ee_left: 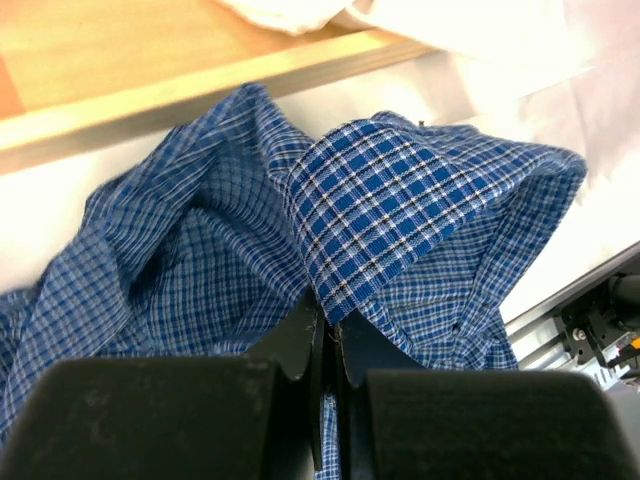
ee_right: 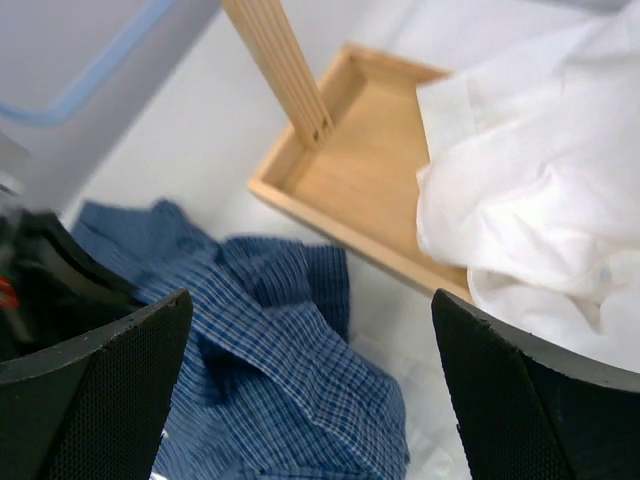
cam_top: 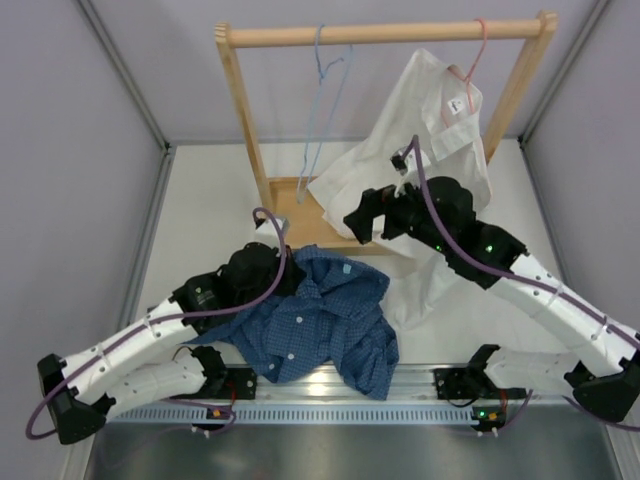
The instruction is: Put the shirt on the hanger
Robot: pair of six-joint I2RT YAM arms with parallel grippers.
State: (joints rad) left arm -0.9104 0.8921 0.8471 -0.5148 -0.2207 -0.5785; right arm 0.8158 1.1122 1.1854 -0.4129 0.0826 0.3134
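The right gripper reaches the light-blue hanger (cam_top: 325, 90) next and grips it by one arm's end (cam_top: 301, 191), so the hanger's opposite arm stays free to insert into the shirt.
The dark blue checked shirt (cam_top: 310, 320) lies crumpled on the table in front of the rack. It also shows in the left wrist view (ee_left: 400, 210) and the right wrist view (ee_right: 280, 340). My left gripper (ee_left: 330, 320) is shut on a fold of the shirt at its upper left edge, low over the table (cam_top: 283, 278). My right gripper (cam_top: 368, 218) is open and empty, hovering above the shirt's far edge (ee_right: 310, 300). The light-blue hanger (cam_top: 325, 90) hangs by its hook from the wooden rail, bare.
A wooden rack (cam_top: 385, 33) with a tray base (cam_top: 285, 215) stands at the back. A white shirt (cam_top: 440, 120) hangs on a pink hanger (cam_top: 478, 50) at its right and drapes down to the table. A metal rail (cam_top: 330, 405) runs along the near edge.
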